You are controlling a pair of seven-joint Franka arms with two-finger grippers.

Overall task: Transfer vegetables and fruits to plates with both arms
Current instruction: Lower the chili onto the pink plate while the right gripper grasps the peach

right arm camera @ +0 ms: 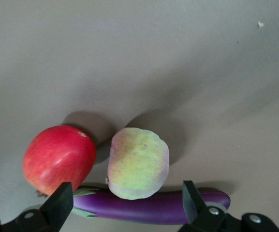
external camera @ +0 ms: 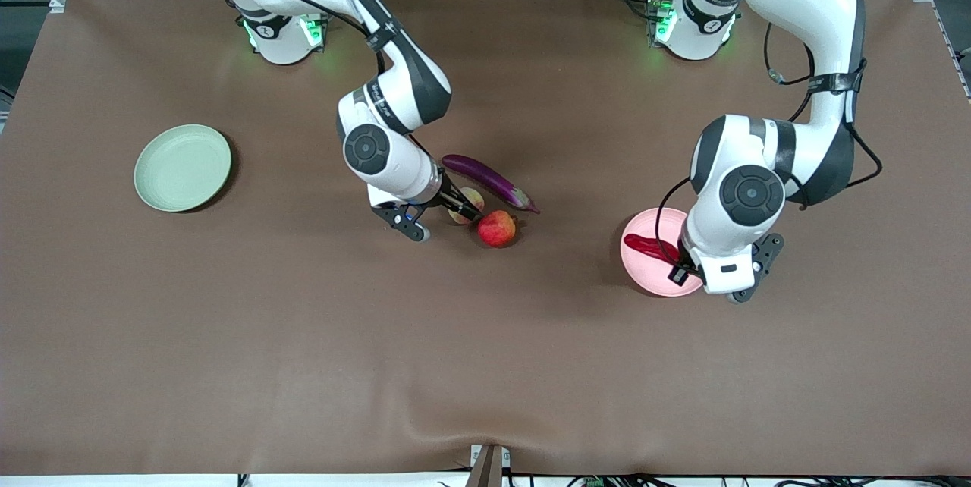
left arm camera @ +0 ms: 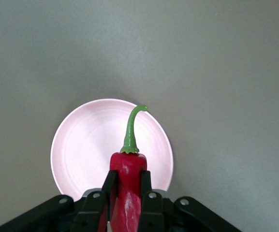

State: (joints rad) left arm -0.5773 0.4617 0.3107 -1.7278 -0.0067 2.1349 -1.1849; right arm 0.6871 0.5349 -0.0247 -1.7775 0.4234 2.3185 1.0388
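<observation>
I need to lower my right gripper before I close it on the peach. My fingers stop above the pale peach (right arm camera: pixel 138 163) and the purple eggplant (right arm camera: pixel 146 208), so they would miss the peach if I closed now.
My left gripper (left arm camera: pixel 127 186) is shut on the red chili pepper (left arm camera: pixel 127 186) and holds it over the pale pink plate (left arm camera: pixel 86 145); the chili (external camera: pixel 646 246) and the pink plate (external camera: pixel 654 274) also show in the front view. My right gripper (right arm camera: pixel 124 200) is open, low over the table, with the pale peach (right arm camera: pixel 138 163) and the purple eggplant (right arm camera: pixel 154 207) between its fingers. The red pomegranate (right arm camera: pixel 59 158) lies beside the peach. In the front view the right gripper (external camera: pixel 464 208) is at the peach (external camera: pixel 472 197), with the pomegranate (external camera: pixel 497 228) and the eggplant (external camera: pixel 487 179) close by.
The pale green plate (external camera: pixel 182 167) lies bare toward the right arm's end of the table. The brown table cover (external camera: pixel 485 358) stretches wide nearer the front camera.
</observation>
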